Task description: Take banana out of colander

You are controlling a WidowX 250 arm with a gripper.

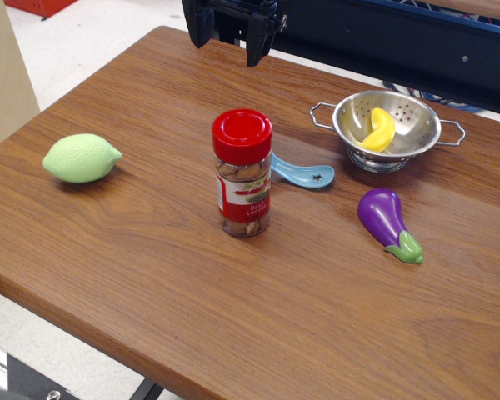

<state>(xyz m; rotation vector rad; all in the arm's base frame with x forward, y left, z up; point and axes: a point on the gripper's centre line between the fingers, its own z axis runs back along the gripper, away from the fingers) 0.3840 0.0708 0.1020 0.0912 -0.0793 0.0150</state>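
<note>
I should next use my gripper to take the banana out of the colander (417,142), so I need to grab the yellow banana by its curved middle (383,130).
The yellow banana (378,130) lies curved inside the shiny steel colander (417,142), which stands at the back right of the wooden table. My black gripper (230,43) hangs above the table's back edge, well to the left of the colander. Its two fingers (258,48) are spread apart with nothing between them.
A spice jar with a red lid (243,173) stands mid-table. A blue spoon (304,173) lies just behind it, left of the colander. A purple eggplant (387,221) lies in front of the colander. A pale green lemon (82,157) sits at the left. The wooden table (150,267) ends close at the front.
</note>
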